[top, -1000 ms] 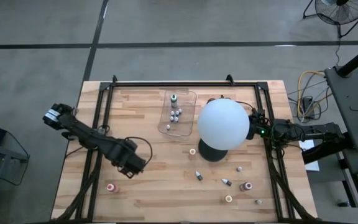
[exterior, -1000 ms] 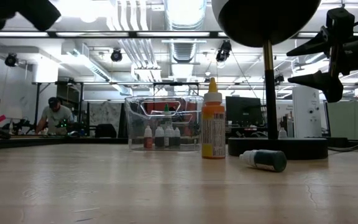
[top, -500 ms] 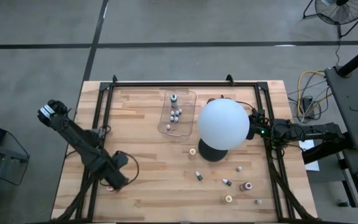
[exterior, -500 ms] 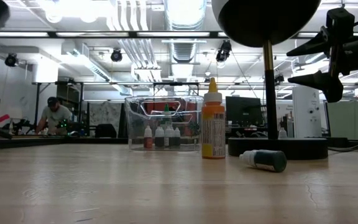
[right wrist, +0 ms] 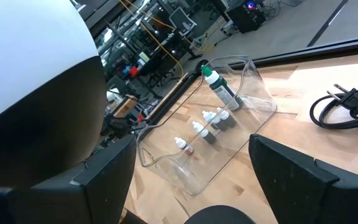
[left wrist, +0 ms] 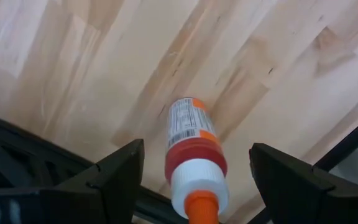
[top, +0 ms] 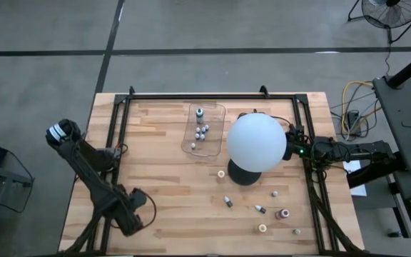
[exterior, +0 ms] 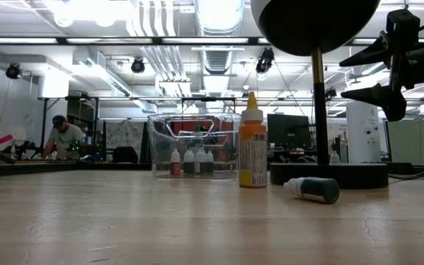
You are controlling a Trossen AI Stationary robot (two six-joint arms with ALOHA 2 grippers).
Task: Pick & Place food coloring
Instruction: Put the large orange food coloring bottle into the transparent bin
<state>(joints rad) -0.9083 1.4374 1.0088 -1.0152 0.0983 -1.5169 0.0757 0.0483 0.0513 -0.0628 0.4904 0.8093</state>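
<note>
I should next grab the red bottle with my left gripper by its body below the white cap (left wrist: 193, 149), to place the food coloring in the tray.
A red food coloring bottle (left wrist: 190, 140) with a white cap and orange tip stands upright on the wood near the table's near left corner. My left gripper (top: 130, 217) hangs over it, pointing down. It is open, with a finger on either side of the bottle and clear of it. In the high view the gripper hides this bottle. Several small bottles stand in the clear tray (top: 216, 121) at the far middle. Other bottles lie loose at the near right, among them one (top: 227, 201) and a reddish one (top: 283, 213). My right gripper (top: 293, 140) waits open at the right edge, behind the globe.
A big white globe (top: 256, 142) on a black base (top: 242, 175) stands right of the tray. Black frame rails (top: 113, 143) run along the table's left and right sides. In the low view an orange bottle (exterior: 252, 151) stands upright and a dark one (exterior: 313, 189) lies beside it.
My left gripper has swung from the table's left middle toward the near left corner. It has sunk and rolled somewhat, and now hangs over the red bottle. Its fingers stay open. Nothing else has moved.
</note>
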